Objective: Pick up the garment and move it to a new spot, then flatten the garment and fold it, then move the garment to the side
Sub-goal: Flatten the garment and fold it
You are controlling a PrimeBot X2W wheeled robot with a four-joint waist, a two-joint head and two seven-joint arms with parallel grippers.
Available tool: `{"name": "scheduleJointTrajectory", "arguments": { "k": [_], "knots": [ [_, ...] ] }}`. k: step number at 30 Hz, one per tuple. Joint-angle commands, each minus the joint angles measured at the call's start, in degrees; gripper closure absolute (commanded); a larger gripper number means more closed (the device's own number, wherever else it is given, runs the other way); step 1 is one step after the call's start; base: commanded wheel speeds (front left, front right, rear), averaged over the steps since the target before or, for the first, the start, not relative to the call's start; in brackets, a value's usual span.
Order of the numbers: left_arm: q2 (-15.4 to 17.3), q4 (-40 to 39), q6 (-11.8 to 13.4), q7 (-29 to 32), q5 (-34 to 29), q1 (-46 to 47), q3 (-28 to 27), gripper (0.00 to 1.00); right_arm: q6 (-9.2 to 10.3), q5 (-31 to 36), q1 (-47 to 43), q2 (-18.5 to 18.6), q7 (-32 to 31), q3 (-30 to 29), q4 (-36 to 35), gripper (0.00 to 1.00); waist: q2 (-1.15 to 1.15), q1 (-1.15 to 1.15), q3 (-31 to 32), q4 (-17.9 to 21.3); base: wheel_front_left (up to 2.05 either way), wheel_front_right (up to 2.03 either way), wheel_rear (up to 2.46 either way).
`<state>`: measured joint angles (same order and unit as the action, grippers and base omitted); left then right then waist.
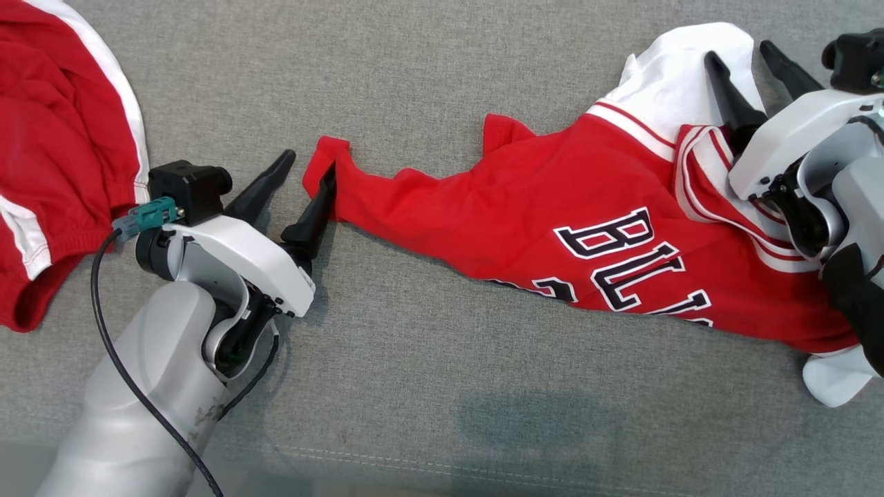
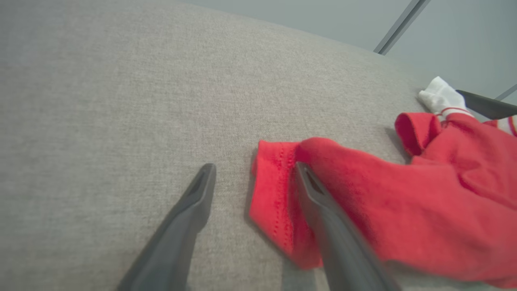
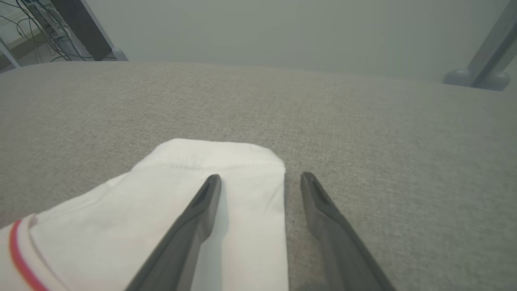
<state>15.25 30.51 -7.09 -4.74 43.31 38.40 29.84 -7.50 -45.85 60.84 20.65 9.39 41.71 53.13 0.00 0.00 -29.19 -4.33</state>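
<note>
I will next grab the jersey with my left gripper by its hem corner (image 1: 325, 166), where a narrow fold stands up, to pick it up, since the jersey's crumpled body (image 1: 539, 207) lies slack.
A red jersey (image 1: 552, 207) with white sleeves and black-and-white lettering lies stretched and crumpled across the grey cushion (image 1: 414, 359). My left gripper (image 1: 309, 167) stands open at the jersey's left hem corner (image 2: 274, 194); one finger hovers above the hem's edge, the other above bare fabric of the cushion. My right gripper (image 1: 739, 55) is open over the white sleeve (image 3: 210, 194) at the far right, one finger above the sleeve, the other beside its edge. Neither gripper holds cloth.
A second red garment with white stripes (image 1: 62, 152) lies bunched at the far left, just beside my left wrist. A black cable (image 1: 117, 359) runs along my left forearm. Metal frame legs (image 3: 480, 68) stand beyond the cushion's far edge.
</note>
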Motion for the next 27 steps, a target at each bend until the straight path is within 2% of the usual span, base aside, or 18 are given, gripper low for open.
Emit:
{"name": "scheduleJointTrajectory", "arguments": {
  "k": [1, 7, 14, 15, 16, 17, 22, 27],
  "knots": [
    [2.41, -0.8, -0.39, 0.32, 1.43, 1.21, -0.77, 0.0, 0.01, -1.04, -0.29, 0.07, 0.47, 1.39, 0.01, 0.0, 0.0, 0.0, 0.38, -0.18, 0.0, 0.0, 0.0],
    [4.12, -3.33, -0.39, 3.23, 6.13, 2.57, 4.11, 0.0, 0.01, -3.93, 0.66, 0.3, 0.42, 5.44, 2.22, 0.0, 0.0, 0.0, 0.71, -0.41, 0.0, 0.0, 0.0],
    [3.8, -0.13, -0.39, 4.04, 9.54, 6.24, 7.55, 0.0, 0.01, -6.73, 2.26, -0.57, -1.9, 9.24, 3.9, 0.0, 0.0, 0.0, 0.0, 0.24, 0.0, 0.0, 0.0],
    [3.64, 0.11, -0.39, 3.94, 10.24, 6.69, 7.96, 0.43, 0.01, -7.1, 2.48, -0.64, -2.04, 9.73, 4.01, 0.04, 0.0, 0.0, -0.06, 0.29, 0.0, 0.0, 0.0],
    [3.78, 0.5, -0.39, 3.97, 10.38, 7.15, 8.68, 1.0, 0.01, -7.48, 2.7, -0.67, -1.99, 10.13, 4.12, 0.87, 0.0, 0.0, -0.1, 0.33, 0.0, 0.0, 0.0],
    [3.85, 0.88, -0.39, 3.89, 10.69, 7.47, 9.27, 1.0, 0.01, -8.03, 2.81, -0.8, -2.12, 10.45, 4.25, 1.0, 0.0, 0.0, -0.09, 0.39, 0.0, 0.0, 0.0],
    [3.95, 1.72, -0.39, 1.18, 13.04, 8.13, 10.65, 1.0, 0.01, -10.87, 3.19, -0.36, 0.15, 10.99, 3.98, 1.0, 0.0, 0.0, 0.42, 0.52, 0.0, 0.0, 0.0],
    [5.45, 0.64, -0.39, -3.59, 14.66, 7.82, 10.17, 1.0, 0.01, -15.68, 1.93, 2.86, 4.4, 8.11, 0.16, 1.0, 0.0, 0.0, 1.36, 0.12, 0.0, 0.0, 0.0]
  ]
}}
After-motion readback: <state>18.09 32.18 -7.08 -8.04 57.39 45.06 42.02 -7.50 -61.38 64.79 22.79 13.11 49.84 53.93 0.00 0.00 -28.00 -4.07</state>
